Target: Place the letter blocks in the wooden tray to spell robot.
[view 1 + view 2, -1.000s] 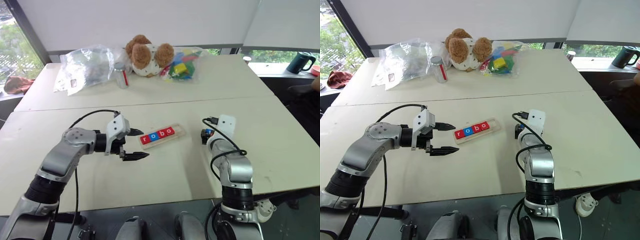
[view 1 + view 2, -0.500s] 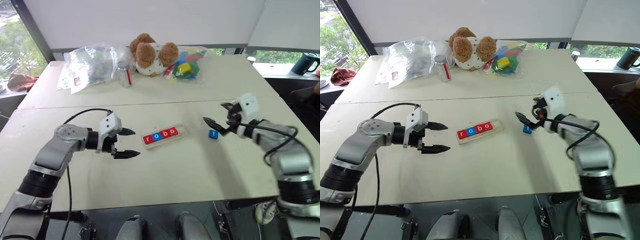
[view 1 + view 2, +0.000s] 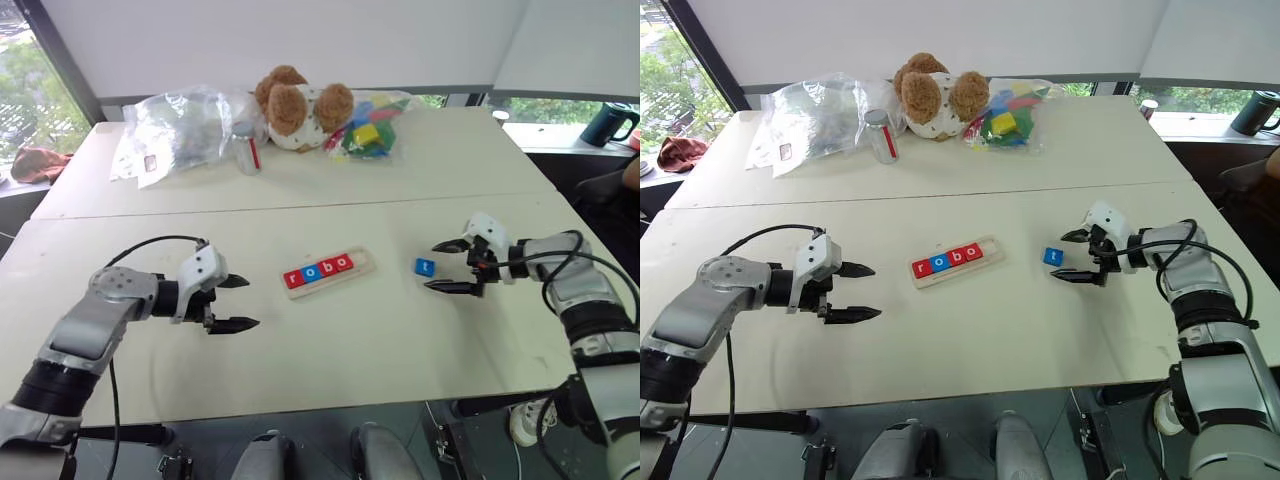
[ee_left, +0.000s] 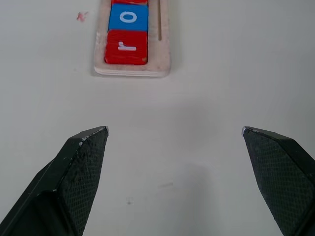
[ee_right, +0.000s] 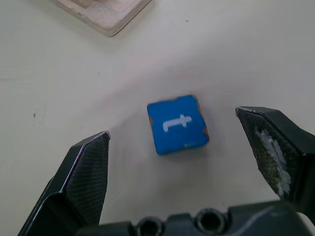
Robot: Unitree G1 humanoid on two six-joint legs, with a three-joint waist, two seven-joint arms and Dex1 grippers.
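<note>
My right gripper has to grab the blue t block by its sides at the letter's top and foot (image 5: 152, 129) next, so I can finish spelling robot.
The wooden tray (image 3: 362, 266) lies mid-table holding letter blocks (image 3: 317, 271) that read r, o, b, o, its right end slot bare. A blue block with a white t (image 3: 425, 267) lies loose on the table right of the tray, also seen up close as the t block (image 5: 177, 124). My right gripper (image 3: 442, 266) stands open just right of that block, its fingers (image 5: 83, 172) either side of it without touching. To the left of the tray my left gripper (image 3: 238, 303) hangs open and empty, pointing at the tray's r end (image 4: 126, 46).
At the back stand a teddy bear (image 3: 298, 105), a clear bag of coloured toy blocks (image 3: 368, 132), a crumpled clear bag (image 3: 175, 130) and a small jar (image 3: 244, 150). A dark mug (image 3: 605, 122) sits on the ledge at far right.
My right arm swung out to the right and its wrist turned, so the open gripper now points at the t block from the right. My left gripper drew back left, away from the tray.
</note>
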